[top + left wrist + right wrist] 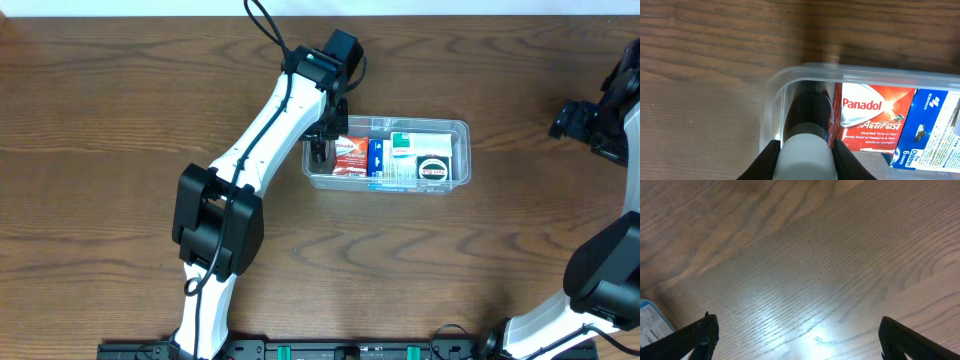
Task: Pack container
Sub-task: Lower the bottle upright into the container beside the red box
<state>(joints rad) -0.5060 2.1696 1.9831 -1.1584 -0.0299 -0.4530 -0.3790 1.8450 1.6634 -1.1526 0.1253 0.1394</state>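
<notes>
The dark bottle reaches between the end of the container and the Panadol box, so it would land inside the container, and my left gripper should open.
The clear plastic container [458, 128] sits right of the table's middle. It holds a red Panadol box [350, 155], a blue box [376, 158], a white-green box [402, 155] and a box with a round black-red mark [434, 168]. My left gripper [320, 148] is shut on a dark bottle with a white cap [805, 150] and holds it inside the container's left end [771, 95], beside the Panadol box [870, 117] and the blue box [925, 125]. My right gripper [797, 337] is open and empty over bare wood; in the overhead view it [575, 120] is far right.
The table is dark brown wood [120, 120]. A corner of a pale blue-edged box [652, 322] shows at the left edge of the right wrist view. The left arm [260, 130] reaches diagonally across the table's middle.
</notes>
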